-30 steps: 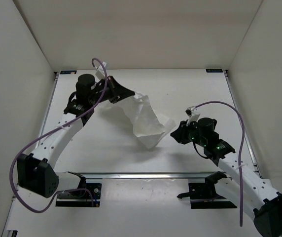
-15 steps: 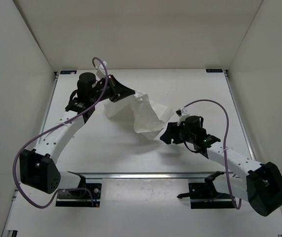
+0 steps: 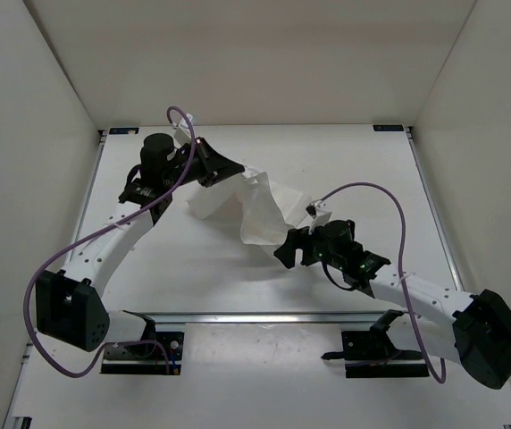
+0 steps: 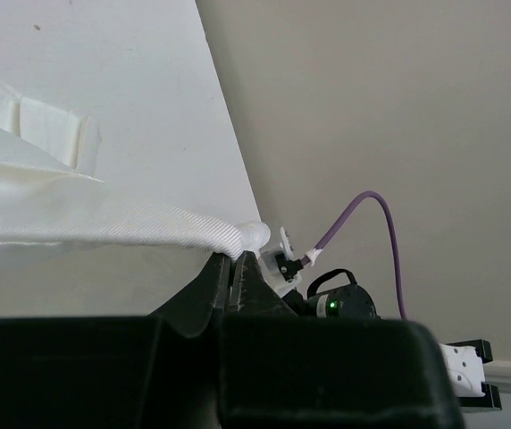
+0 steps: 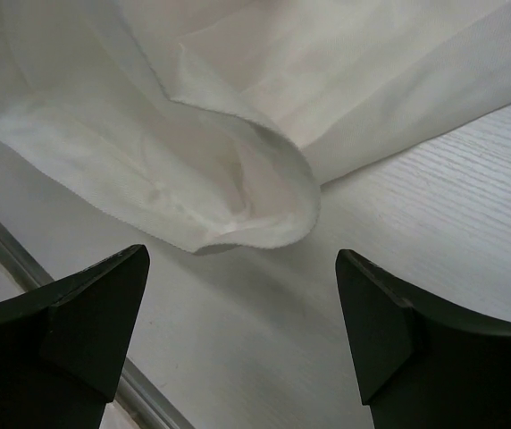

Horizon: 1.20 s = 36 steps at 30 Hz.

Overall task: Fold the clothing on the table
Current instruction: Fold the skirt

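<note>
The clothing needs to be spread and folded, so my right gripper will next grab it by its curled near corner (image 3: 280, 239) (image 5: 264, 225), opposite the left gripper's raised edge.
The white clothing (image 3: 254, 207) lies crumpled near the middle of the table (image 3: 354, 161), one end lifted at the back left. My left gripper (image 3: 235, 170) is shut on that raised edge; in the left wrist view the ribbed hem (image 4: 193, 231) runs into the closed fingertips (image 4: 236, 261). My right gripper (image 3: 284, 253) stands open just off the cloth's near lower corner. In the right wrist view its two dark fingers (image 5: 104, 304) are wide apart, with a curled cloth corner (image 5: 238, 206) a little beyond them and bare table between them.
The table's near metal rail (image 3: 264, 315) runs in front of the right gripper and shows in the right wrist view (image 5: 23, 259). White walls (image 3: 41, 80) enclose the table on three sides. Purple cables (image 3: 389, 201) loop off both arms.
My right gripper has opened wide and moved left and toward me, to the cloth's near corner. The cloth's lower corner has pulled in a little. The left gripper holds still.
</note>
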### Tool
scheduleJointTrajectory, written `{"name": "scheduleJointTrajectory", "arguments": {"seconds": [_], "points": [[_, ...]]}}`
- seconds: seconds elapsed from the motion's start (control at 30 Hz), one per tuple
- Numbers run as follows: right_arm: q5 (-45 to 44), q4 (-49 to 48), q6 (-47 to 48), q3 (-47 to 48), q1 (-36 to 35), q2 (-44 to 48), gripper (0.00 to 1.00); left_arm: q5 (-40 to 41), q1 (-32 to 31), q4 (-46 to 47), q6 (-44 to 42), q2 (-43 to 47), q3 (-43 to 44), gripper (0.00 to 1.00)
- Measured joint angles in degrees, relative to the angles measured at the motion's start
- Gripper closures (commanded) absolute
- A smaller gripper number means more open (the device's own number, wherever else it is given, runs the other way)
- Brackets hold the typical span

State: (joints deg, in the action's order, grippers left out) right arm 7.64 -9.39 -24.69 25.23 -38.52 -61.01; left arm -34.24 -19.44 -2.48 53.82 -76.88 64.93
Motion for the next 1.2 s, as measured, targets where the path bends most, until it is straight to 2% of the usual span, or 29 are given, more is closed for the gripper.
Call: {"name": "scheduleJointTrajectory", "arguments": {"seconds": [0.3, 0.47, 0.6, 0.67, 0.7, 0.73, 0.8, 0.83, 0.87, 1.03, 1.2], "points": [[-8.8, -3.2, -0.3, 0.0, -7.7, -5.8, 0.18, 0.7, -0.2, 1.6, 0.9, 0.0, -1.6, 1.00], [-14.2, -4.3, -1.8, 0.9, -10.6, -8.9, 0.24, 0.8, -0.3, 1.9, 1.3, 0.0, -1.9, 1.00], [-16.6, -5.2, -2.8, 3.6, -11.4, -12.1, 0.38, 0.8, -0.2, 3.0, 1.7, 0.0, -2.6, 1.00], [-17.7, -5.5, -3.2, 5.5, -11.8, -13.7, 0.51, 0.8, -0.2, 3.3, 1.8, 0.0, -2.9, 1.00], [-18.4, -5.4, -3.4, 6.4, -12.0, -14.2, 0.54, 0.8, -0.2, 3.6, 1.9, 0.1, -3.2, 1.00], [-18.7, -5.4, -3.6, 7.2, -12.3, -14.5, 0.63, 0.8, -0.1, 3.7, 2.0, 0.1, -3.3, 1.00], [-19.0, -5.3, -4.0, 8.1, -12.6, -14.3, 0.91, 0.8, 0.2, 3.8, 2.2, 0.1, -3.5, 1.00], [-18.9, -5.0, -4.6, 8.3, -12.6, -14.1, 0.97, 0.8, 0.3, 3.8, 2.2, 0.1, -3.5, 1.00], [-18.7, -4.4, -5.4, 8.3, -12.5, -13.4, 1.00, 0.8, 0.5, 3.8, 2.2, 0.2, -3.5, 1.00], [-14.9, 1.4, -5.5, 8.6, -9.6, -7.6, 1.00, 0.8, 1.4, 4.3, 2.6, 0.7, -3.5, 1.00], [-1.3, 13.5, 1.1, 15.6, -2.5, -2.0, 1.00, 0.3, 3.4, 4.0, 3.4, 0.8, -2.6, 1.00]]}}
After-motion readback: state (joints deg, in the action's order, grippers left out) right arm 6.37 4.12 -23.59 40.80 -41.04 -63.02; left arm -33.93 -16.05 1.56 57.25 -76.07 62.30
